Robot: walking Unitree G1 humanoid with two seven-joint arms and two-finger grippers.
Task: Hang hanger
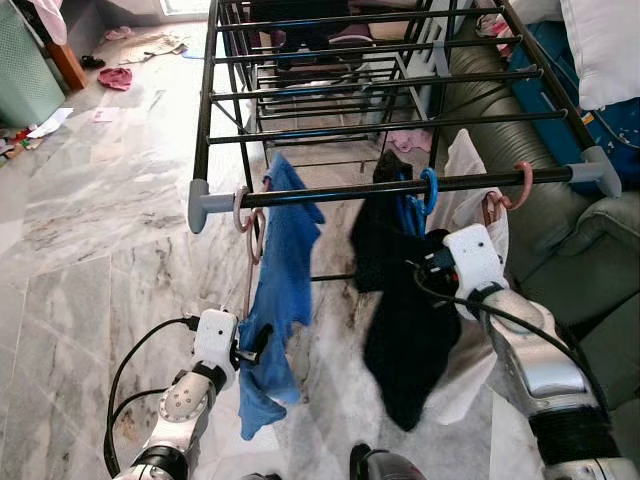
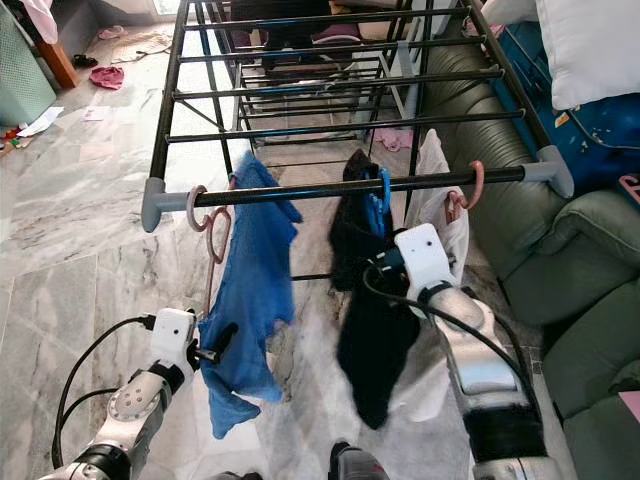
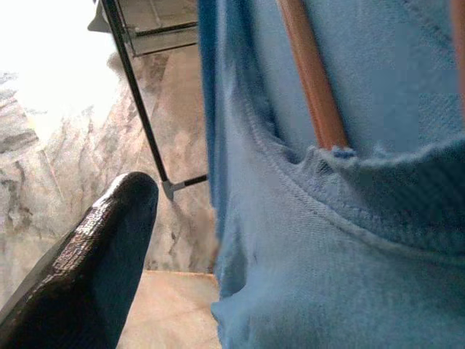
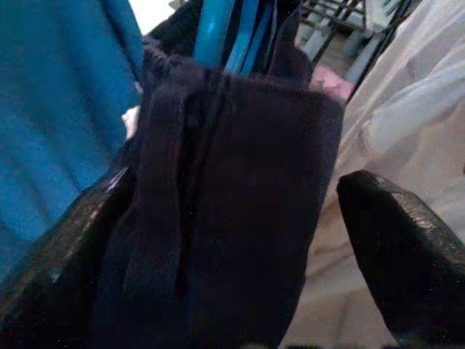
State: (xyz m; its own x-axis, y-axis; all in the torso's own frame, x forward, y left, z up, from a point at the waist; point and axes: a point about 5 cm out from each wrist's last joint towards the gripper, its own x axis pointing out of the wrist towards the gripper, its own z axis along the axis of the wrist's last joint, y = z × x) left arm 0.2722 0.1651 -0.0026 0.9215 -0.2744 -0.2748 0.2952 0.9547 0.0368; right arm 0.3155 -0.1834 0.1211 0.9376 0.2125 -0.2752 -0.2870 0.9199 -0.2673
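The right gripper pinches the black garment by its folded side edge next, just under its waistband, since the cloth below hangs wide and loose.
A blue hanger [image 1: 428,188] hooks over the drying rack's front bar [image 1: 350,192] and carries a black garment [image 1: 400,330]. My right gripper [image 1: 426,267] is open at the top of that garment, just below the bar. The dark cloth [image 4: 232,182] lies between its two fingers [image 4: 407,247]. To the left a pink hanger [image 1: 246,215] holds a blue garment [image 1: 285,260]. My left gripper [image 1: 257,345] is low beside the blue cloth [image 3: 327,218], open, with one finger [image 3: 102,254] showing. A salmon hanger [image 1: 520,185] with a white garment [image 1: 470,165] hangs on the right.
A grey sofa [image 1: 590,280] stands close on the right, with a white pillow [image 1: 605,40] above it. The rack's further bars [image 1: 380,95] stretch away ahead. Loose clothes [image 1: 115,77] and a teal basket [image 1: 20,70] lie far left on the marble floor [image 1: 90,230].
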